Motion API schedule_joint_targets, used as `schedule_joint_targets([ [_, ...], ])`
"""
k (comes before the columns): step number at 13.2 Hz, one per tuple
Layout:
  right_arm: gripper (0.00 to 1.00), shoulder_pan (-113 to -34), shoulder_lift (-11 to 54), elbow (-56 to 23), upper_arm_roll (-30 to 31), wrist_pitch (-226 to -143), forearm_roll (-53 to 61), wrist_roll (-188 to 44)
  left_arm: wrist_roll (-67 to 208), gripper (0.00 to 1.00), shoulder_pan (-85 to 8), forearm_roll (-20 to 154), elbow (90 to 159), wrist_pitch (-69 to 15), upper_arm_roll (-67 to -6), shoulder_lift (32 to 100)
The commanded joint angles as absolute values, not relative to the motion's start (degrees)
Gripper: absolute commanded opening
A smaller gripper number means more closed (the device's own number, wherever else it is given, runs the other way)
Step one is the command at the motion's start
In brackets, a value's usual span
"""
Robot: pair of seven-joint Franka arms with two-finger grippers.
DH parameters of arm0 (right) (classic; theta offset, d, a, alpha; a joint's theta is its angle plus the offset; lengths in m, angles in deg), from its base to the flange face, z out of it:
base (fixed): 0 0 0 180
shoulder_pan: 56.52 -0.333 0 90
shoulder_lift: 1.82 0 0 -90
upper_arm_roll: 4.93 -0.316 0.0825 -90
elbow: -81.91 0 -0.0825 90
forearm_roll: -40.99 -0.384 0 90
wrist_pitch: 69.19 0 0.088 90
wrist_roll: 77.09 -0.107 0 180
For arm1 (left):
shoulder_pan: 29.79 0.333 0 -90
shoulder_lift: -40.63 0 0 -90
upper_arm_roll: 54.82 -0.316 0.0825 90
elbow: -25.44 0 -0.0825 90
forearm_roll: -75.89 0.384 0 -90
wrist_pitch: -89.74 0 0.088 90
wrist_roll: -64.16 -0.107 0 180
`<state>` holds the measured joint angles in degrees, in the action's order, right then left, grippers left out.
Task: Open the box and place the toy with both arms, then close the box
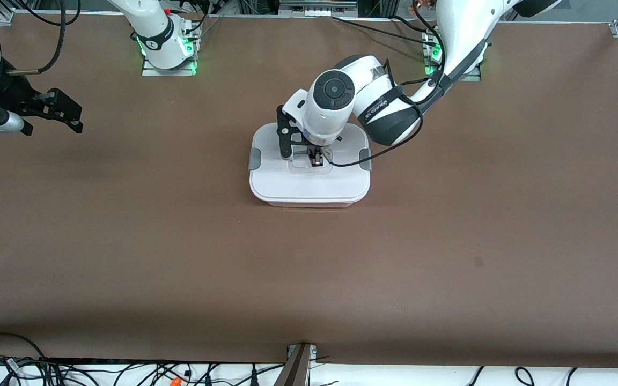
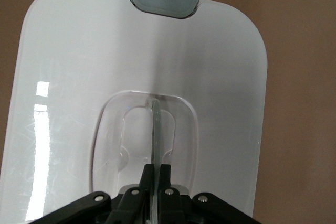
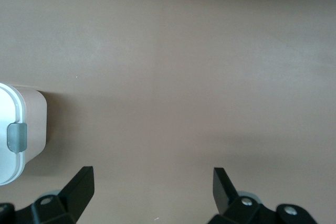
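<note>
The white lid's edge (image 1: 310,199) lies flush on the tub (image 1: 310,205) in the front view and the lid would remain there, so it is time for my left gripper to release it.
The box (image 1: 309,187) sits mid-table with its white lid (image 2: 79,61) on it and a grey clip (image 1: 255,159) at each end. My left gripper (image 1: 316,159) reaches down into the lid's recess. Its fingers are shut on the thin clear handle (image 2: 155,121), which stands upright between them at the left gripper (image 2: 156,167). My right gripper (image 1: 75,117) hangs open over bare table toward the right arm's end, well away from the box. The right gripper (image 3: 153,177) holds nothing; the box's end (image 3: 21,129) with one clip (image 3: 17,136) shows at that view's edge. The toy is out of view.
Brown table (image 1: 448,241) stretches on all sides of the box. A black cable (image 1: 373,155) loops from the left wrist over the lid's corner. Loose cables lie along the table edge nearest the front camera (image 1: 180,372).
</note>
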<state>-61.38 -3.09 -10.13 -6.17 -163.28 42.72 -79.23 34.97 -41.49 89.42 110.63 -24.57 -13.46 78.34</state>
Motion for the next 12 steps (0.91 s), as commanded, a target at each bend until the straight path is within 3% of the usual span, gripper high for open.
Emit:
schedule_joint_targets([
  [1,1.00,-60.83,-2.61,-8.88,-6.43,-162.97,41.60,-79.64,36.47,0.00,-41.22,91.36,110.16,-23.64,-13.34,78.60],
  [6,1.00,-60.83,-2.61,-8.88,-6.43,-162.97,41.60,-79.64,36.47,0.00,-41.31,91.36,110.43,-23.55,-13.34,78.86],
  [8,1.00,-60.83,-2.61,-8.97,-6.43,-162.97,41.60,-79.64,36.47,0.15,-41.13,91.45,110.34,-23.46,-13.34,78.77],
  [9,1.00,-60.83,-2.61,-8.88,-6.43,-162.97,41.60,-79.64,36.47,0.93,-41.13,91.36,110.34,-23.37,-13.34,78.60],
  [10,1.00,-60.83,-2.61,-8.97,-6.43,-162.97,41.60,-79.64,36.56,1.00,-41.13,91.36,110.42,-23.20,-13.34,78.60],
  [12,1.00,-60.83,-2.61,-8.97,-6.43,-162.97,41.60,-79.64,36.56,1.00,-41.04,91.36,110.43,-23.11,-13.34,78.33],
])
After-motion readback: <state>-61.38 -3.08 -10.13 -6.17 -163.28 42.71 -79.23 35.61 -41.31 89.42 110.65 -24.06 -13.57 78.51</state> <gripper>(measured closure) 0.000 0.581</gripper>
